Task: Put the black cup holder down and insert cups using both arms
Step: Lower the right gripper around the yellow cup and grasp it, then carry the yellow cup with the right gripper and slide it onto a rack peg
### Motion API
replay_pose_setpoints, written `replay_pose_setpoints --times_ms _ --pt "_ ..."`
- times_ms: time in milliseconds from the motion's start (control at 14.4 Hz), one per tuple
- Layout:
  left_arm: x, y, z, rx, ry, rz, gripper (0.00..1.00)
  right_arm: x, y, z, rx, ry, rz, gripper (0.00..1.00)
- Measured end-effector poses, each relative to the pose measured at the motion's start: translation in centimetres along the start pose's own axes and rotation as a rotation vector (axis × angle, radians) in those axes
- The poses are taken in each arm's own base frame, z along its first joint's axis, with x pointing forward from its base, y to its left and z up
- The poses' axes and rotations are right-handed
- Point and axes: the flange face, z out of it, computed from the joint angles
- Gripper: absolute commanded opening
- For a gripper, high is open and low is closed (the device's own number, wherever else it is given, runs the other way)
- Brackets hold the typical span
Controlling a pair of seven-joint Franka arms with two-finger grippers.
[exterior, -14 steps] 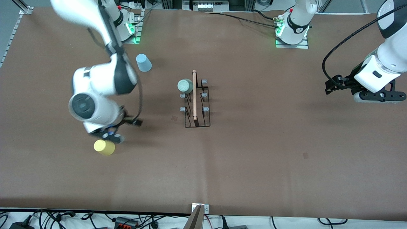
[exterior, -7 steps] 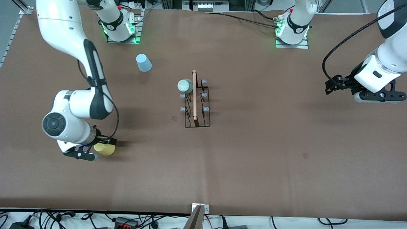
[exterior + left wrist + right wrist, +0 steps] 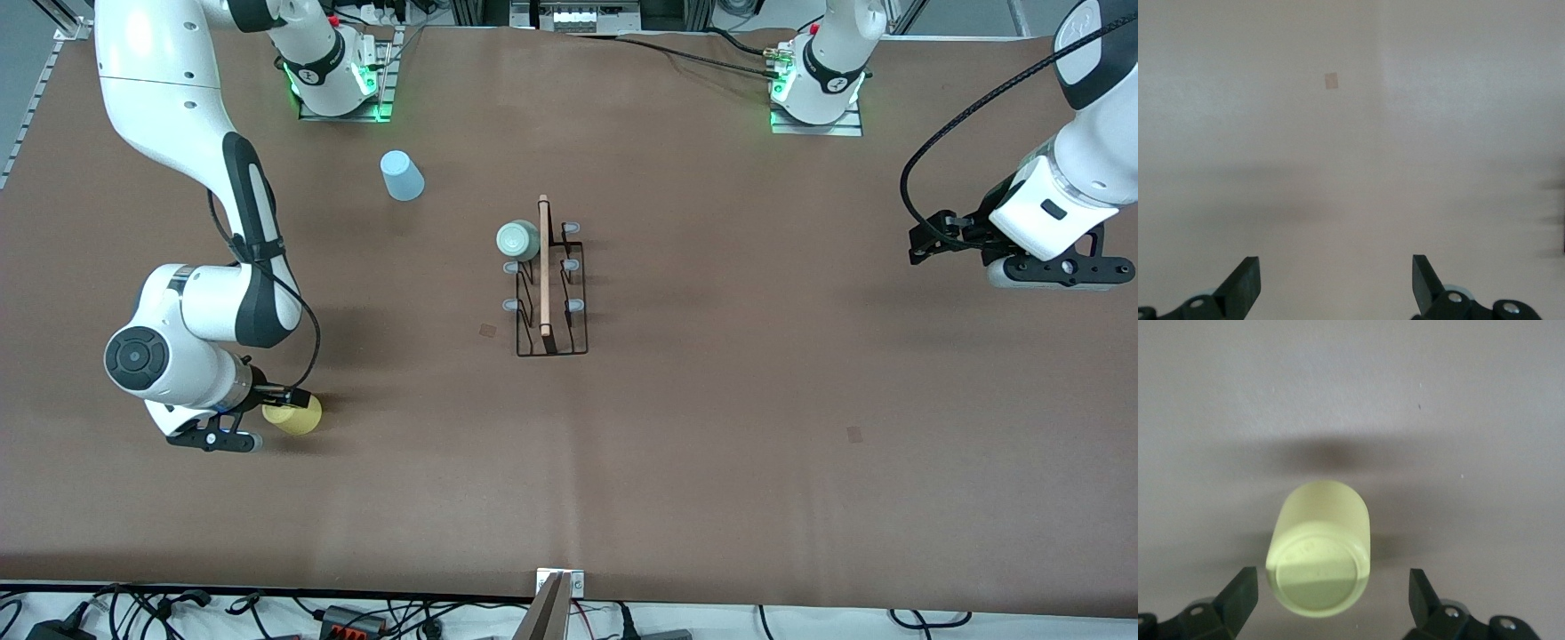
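The right gripper grabs the yellow cup by its base end (image 3: 1317, 572) next, to put the cup into the black cup holder.
The black cup holder (image 3: 553, 342) stands mid-table with its wooden rod (image 3: 544, 267) on top. A mint green cup (image 3: 517, 240) sits on one of its pegs at the end nearest the arm bases. A yellow cup (image 3: 299, 417) stands upside down toward the right arm's end of the table. My right gripper (image 3: 265, 413) is low beside it. In the right wrist view the right gripper (image 3: 1331, 581) is open, with the cup's base (image 3: 1317, 573) between the fingertips and untouched. A light blue cup (image 3: 402, 175) stands upside down near the right arm's base. My left gripper (image 3: 929, 242) (image 3: 1335, 273) waits open and empty.
The brown table cover (image 3: 711, 444) has small tape marks (image 3: 854, 434) and one near the holder (image 3: 488, 330). Cables and a metal bracket (image 3: 558, 591) lie along the table edge nearest the front camera. Both arm bases (image 3: 813, 89) stand at the top edge.
My right arm has swung toward its end of the table and come down, bringing its open gripper round the yellow cup's base end. The left arm has not moved.
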Motion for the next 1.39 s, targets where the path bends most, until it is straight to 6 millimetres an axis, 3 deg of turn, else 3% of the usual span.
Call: replay_pose_setpoints --times_ms 416,485,555,624,693,763,832,1040,1179,1387 --pt "0.0 0.0 0.1 0.0 -0.002 0.0 1.0 0.7 0.2 0.7 0.017 0.018 -0.012 0.98" --pt "0.0 0.0 0.1 0.0 -0.002 0.0 1.0 0.7 0.2 1.0 0.018 0.016 -0.013 0.92" --pt "0.0 0.0 0.1 0.0 -0.002 0.0 1.0 0.7 0.3 1.2 0.02 0.014 -0.012 0.79" --pt "0.0 0.0 0.1 0.0 -0.002 0.0 1.0 0.7 0.4 1.4 0.024 0.013 -0.015 0.64" --pt "0.0 0.0 0.1 0.0 -0.002 0.0 1.0 0.7 0.4 1.5 0.026 0.011 -0.021 0.42" --pt "0.0 0.0 0.1 0.0 -0.002 0.0 1.0 0.7 0.5 1.6 0.026 0.01 -0.025 0.29" --pt "0.0 0.0 0.1 0.0 -0.002 0.0 1.0 0.8 0.4 1.4 0.027 0.015 -0.028 0.21" --pt "0.0 0.0 0.1 0.0 -0.002 0.0 1.0 1.1 0.0 0.7 0.031 0.013 -0.055 0.17" --pt "0.1 0.0 0.1 0.0 -0.002 0.0 1.0 1.5 -1.3 -2.0 0.046 -0.033 -0.084 0.17" --pt "0.1 0.0 0.2 0.0 -0.004 0.0 1.0 1.6 -6.6 -12.4 0.096 -0.059 -0.145 0.17"
